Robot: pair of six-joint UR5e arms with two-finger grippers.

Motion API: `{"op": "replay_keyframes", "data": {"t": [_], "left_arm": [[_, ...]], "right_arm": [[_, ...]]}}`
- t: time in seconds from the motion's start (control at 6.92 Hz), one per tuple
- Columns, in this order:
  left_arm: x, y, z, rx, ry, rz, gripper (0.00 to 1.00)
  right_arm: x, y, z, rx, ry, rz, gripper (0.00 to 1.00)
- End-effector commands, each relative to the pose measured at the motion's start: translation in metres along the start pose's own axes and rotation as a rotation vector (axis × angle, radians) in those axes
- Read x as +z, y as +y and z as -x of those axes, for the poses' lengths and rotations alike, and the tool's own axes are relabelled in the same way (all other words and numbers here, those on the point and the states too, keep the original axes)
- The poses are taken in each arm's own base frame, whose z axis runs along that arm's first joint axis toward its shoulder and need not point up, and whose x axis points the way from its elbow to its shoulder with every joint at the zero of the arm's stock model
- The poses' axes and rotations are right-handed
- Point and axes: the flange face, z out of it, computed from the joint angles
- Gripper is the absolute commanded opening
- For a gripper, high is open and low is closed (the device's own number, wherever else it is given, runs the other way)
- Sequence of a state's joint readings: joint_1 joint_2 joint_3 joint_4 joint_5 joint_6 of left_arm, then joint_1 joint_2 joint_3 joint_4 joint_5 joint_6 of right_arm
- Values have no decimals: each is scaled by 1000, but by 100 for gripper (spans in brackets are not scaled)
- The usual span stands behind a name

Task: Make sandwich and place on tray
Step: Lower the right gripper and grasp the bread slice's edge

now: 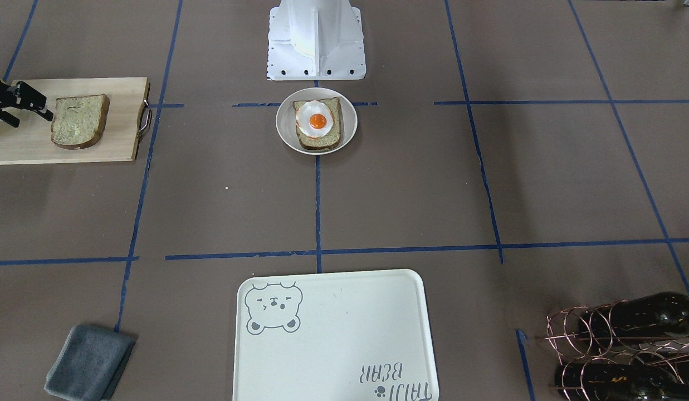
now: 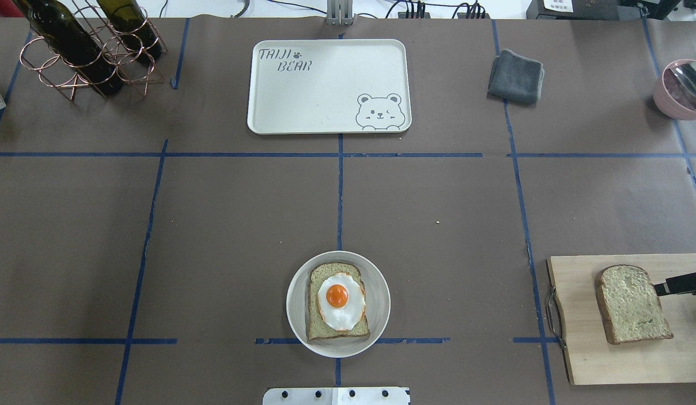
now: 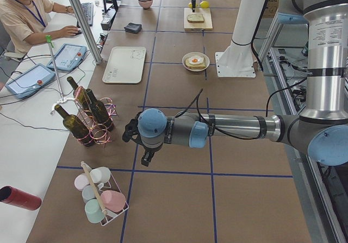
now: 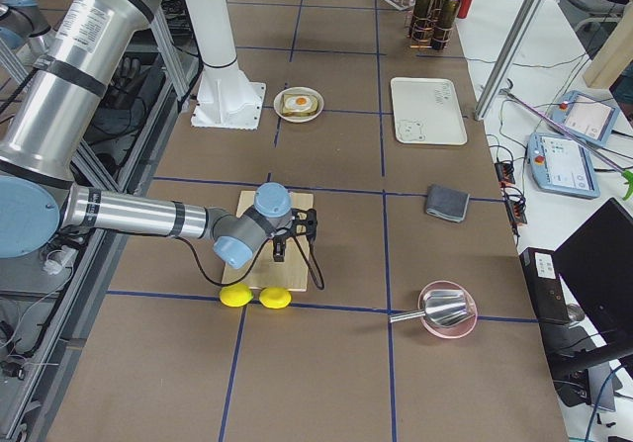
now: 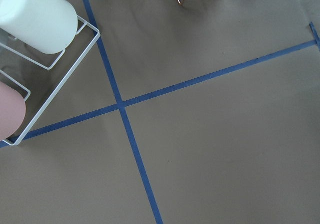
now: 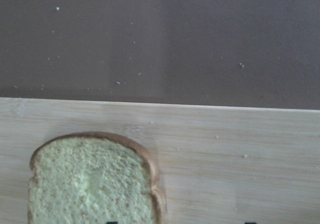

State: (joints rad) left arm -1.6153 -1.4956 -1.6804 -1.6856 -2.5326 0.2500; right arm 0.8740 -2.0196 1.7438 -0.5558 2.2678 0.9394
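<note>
Next, my right gripper grabs the bread slice on the cutting board by its crust edge (image 6: 159, 204). The slice lies flat, and its broad side is too wide for the fingers.
One bread slice (image 1: 79, 120) lies on the wooden cutting board (image 1: 121, 133); it also shows in the overhead view (image 2: 632, 304) and the right wrist view (image 6: 92, 184). A second slice (image 1: 322, 142) with the fried egg (image 1: 317, 120) on top sits on a small round plate (image 1: 283, 125) near the robot base. The bear tray (image 1: 344, 334) is bare at the far side. My right gripper (image 1: 29, 111) is open and empty, low over the board at the loose slice's outer edge. My left gripper (image 3: 136, 139) hovers far off near the bottle rack, wide open and empty.
A copper rack with wine bottles (image 2: 83, 50) stands at the far left. A grey cloth (image 2: 516, 76) and a pink bowl (image 2: 682, 90) lie at the far right. Two yellow lemons (image 4: 252, 297) lie beside the board. A wire rack of cups (image 5: 40, 18) is under the left wrist.
</note>
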Motion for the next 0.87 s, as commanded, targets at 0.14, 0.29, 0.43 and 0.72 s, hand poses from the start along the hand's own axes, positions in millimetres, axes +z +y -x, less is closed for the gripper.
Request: {"op": "replay_keyframes", "data": {"t": [0.14,0.29,0.43,0.72], "left_arm": [[-1,-1,-1,3,-1,-2,100],[-1,-2,-2,5,-1,-3,100],[-2,-1,-1,3,-1,-3,100],[-1,-1,-1,2,0,-1,100]], "right_arm": [[8,5,5,29,-11,13,55],[10,7,7,21,-13,19,55],[12,8,9,18,-14,28,55],[18,12,1,9,-21,30,55]]}}
